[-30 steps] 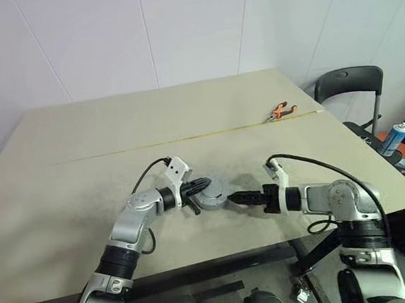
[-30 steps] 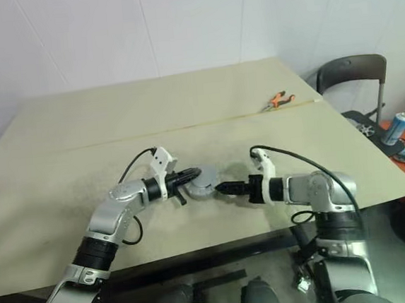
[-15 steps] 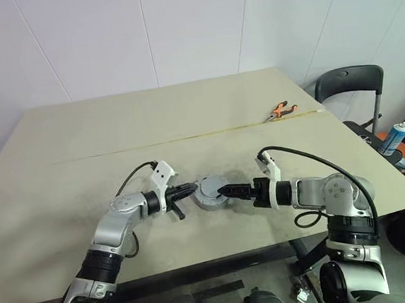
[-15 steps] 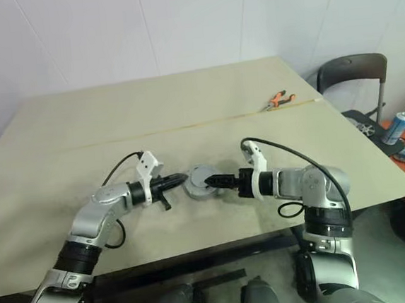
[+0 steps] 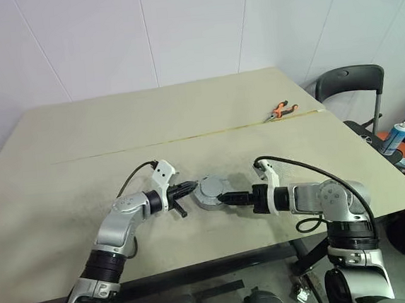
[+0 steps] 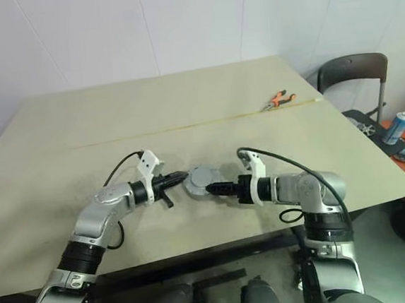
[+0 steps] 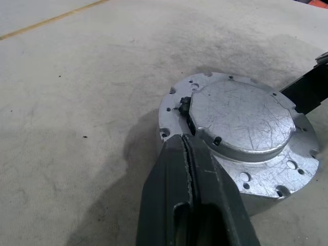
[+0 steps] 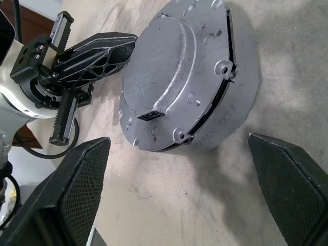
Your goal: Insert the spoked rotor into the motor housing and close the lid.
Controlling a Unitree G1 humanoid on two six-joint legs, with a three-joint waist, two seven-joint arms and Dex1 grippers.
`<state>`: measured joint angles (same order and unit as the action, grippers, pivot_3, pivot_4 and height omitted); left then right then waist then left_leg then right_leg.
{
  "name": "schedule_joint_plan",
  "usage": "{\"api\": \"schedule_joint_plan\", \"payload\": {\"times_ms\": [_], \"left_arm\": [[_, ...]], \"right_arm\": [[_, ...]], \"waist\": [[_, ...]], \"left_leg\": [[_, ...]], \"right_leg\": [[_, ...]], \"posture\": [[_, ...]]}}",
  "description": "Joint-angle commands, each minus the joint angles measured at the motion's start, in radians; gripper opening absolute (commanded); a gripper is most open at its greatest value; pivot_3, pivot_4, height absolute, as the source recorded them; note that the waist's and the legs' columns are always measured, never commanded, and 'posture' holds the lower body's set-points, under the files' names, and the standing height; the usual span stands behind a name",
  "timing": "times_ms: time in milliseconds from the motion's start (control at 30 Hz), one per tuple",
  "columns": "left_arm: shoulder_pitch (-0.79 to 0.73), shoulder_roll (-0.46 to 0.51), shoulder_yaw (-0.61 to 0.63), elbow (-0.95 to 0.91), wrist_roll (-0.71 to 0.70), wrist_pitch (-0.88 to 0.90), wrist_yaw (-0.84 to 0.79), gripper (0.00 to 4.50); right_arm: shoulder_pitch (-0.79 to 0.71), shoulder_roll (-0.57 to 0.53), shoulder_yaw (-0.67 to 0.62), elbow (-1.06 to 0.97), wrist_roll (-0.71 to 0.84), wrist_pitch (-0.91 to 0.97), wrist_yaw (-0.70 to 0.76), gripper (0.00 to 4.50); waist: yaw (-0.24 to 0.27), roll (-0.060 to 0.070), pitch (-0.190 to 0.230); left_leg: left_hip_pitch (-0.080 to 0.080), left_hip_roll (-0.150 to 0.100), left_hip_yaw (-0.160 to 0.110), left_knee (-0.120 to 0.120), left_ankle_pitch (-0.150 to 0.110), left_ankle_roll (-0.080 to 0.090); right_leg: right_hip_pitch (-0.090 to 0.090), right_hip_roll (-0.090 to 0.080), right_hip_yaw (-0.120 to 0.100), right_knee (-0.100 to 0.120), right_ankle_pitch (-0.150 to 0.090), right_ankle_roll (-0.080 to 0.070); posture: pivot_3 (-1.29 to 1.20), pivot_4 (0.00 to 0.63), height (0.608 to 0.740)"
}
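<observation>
The right gripper grabs the motor housing across its narrower thickness next, since the motor housing's round side spreads wide.
The motor housing is a grey round puck on the table, between my two grippers. The lid, a scratched silver plate with a raised centre, lies on top of it. A thin dark gap shows under the lid's edge in the right wrist view. My left gripper is shut, and its fingertips meet the housing's left rim. From the right, my right gripper stands wide open and holds nothing; its two fingers flank the housing. The spoked rotor lies on the dark chair's seat, beyond the table's right edge.
Orange-handled pliers lie at the far right on the table's seam line. A dark chair and a spray can stand beyond the right edge. The table's front edge runs just below both forearms.
My left gripper has drawn back to the left, from over the lid to the housing's left rim, still shut. The right gripper stays open at the housing's right side.
</observation>
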<state>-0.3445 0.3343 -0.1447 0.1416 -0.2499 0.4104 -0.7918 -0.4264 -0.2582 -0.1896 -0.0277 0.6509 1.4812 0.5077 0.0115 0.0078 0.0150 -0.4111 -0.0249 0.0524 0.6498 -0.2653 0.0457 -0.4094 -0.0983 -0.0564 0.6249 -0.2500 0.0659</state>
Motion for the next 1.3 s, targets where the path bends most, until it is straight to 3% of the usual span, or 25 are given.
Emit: {"api": "schedule_joint_plan", "payload": {"times_ms": [33, 367, 900, 1000, 1167, 1300], "left_arm": [[-0.001, 0.003, 0.004, -0.01, 0.006, -0.005, 0.007, 0.0], [-0.012, 0.005, 0.006, 0.023, 0.014, -0.019, 0.019, 0.0], [-0.041, -0.009, 0.01, 0.072, 0.027, -0.053, 0.033, 0.0], [-0.041, -0.01, 0.009, 0.075, 0.029, -0.054, 0.032, 0.0], [-0.049, -0.01, 0.01, 0.085, 0.032, -0.058, 0.027, 0.0], [-0.054, -0.011, 0.012, 0.092, 0.034, -0.061, 0.024, 0.0]], "right_arm": [[-0.001, 0.006, 0.014, -0.011, -0.009, -0.038, -0.021, 4.48], [-0.068, 0.128, -0.004, 0.078, 0.002, -0.092, -0.078, 4.48], [-0.154, 0.186, -0.091, 0.208, 0.015, -0.146, -0.122, 4.48], [-0.166, 0.222, -0.118, 0.216, 0.021, -0.168, -0.147, 3.87], [-0.175, 0.253, -0.131, 0.219, 0.029, -0.172, -0.169, 2.28], [-0.161, 0.25, -0.123, 0.219, 0.024, -0.17, -0.172, 2.18]], "waist": [[-0.001, 0.0, 0.0], [-0.008, 0.0, 0.0], [-0.007, 0.0, 0.0], [-0.007, 0.001, 0.001], [-0.007, 0.002, 0.001], [-0.005, 0.002, 0.001]], "left_leg": [[0.0, 0.0, 0.0, 0.0, 0.0, 0.0], [0.002, 0.0, 0.0, 0.0, 0.0, 0.0], [0.002, 0.0, 0.0, 0.0, 0.0, 0.0], [0.002, 0.0, 0.0, 0.0, 0.0, 0.0], [0.001, 0.0, 0.0, -0.001, 0.0, 0.0], [0.001, 0.0, 0.0, 0.0, 0.0, 0.0]], "right_leg": [[0.0, 0.0, 0.0, 0.0, 0.0, 0.0], [0.0, 0.0, 0.0, 0.003, 0.0, 0.0], [-0.002, 0.0, 0.0, 0.004, 0.0, 0.0], [-0.002, 0.0, 0.0, 0.004, 0.0, 0.0], [-0.003, 0.0, 0.0, 0.004, 0.002, 0.003], [-0.003, 0.0, 0.0, 0.004, 0.001, 0.002]], "posture": [[0.0, 0.0, 0.74], [0.0, 0.0, 0.74], [0.0, 0.0, 0.74], [0.0, 0.0, 0.74], [0.0, 0.0, 0.74], [0.0, 0.0, 0.74]]}}
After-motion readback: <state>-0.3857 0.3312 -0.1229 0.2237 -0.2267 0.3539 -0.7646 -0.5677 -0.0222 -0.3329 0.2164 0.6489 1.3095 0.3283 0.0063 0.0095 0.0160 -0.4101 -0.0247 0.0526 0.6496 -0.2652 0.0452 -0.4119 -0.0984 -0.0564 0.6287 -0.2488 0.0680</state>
